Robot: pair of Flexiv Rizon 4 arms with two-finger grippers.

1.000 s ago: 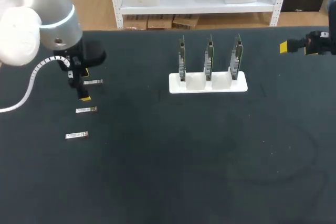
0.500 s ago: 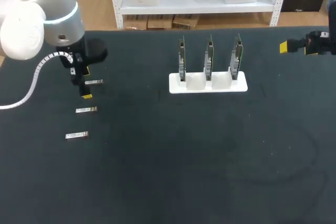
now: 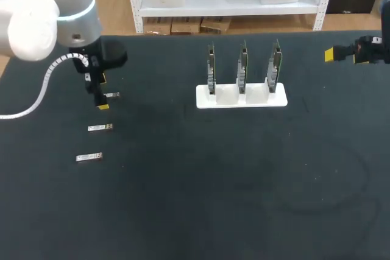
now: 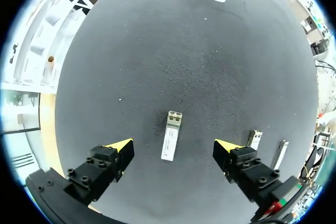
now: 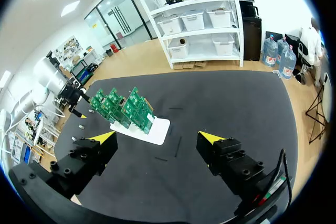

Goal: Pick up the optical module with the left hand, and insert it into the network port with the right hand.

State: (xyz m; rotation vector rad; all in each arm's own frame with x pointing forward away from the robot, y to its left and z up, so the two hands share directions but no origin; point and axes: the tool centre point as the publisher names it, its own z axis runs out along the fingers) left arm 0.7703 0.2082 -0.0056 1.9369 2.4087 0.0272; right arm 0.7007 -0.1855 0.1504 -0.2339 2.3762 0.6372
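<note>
My left gripper grabs the optical module by its labelled body (image 4: 169,146) next, which leaves the module's end with the twin openings free for my right hand.
Three small silver optical modules lie in a row at the table's left: the far one (image 3: 112,95), the middle one (image 3: 100,127) and the near one (image 3: 89,158). My left gripper (image 3: 102,93) hangs open over the far module. In the left wrist view that module (image 4: 171,135) lies on the mat between the spread fingers (image 4: 119,146), untouched, with the two others (image 4: 254,139) off to one side. A white stand (image 3: 241,97) holds three upright green boards (image 3: 242,68) with the network ports. My right gripper (image 3: 341,55) stays open and empty at the far right, its fingers (image 5: 210,138) spread wide.
The black mat (image 3: 231,181) covers the whole table. In the right wrist view the board stand (image 5: 155,130) lies well ahead of the gripper (image 5: 156,138), with my left arm (image 5: 60,87) beyond it.
My left arm has shifted slightly toward the table's far side, its gripper settling over the far module. The modules, the stand and the right arm have not moved.
</note>
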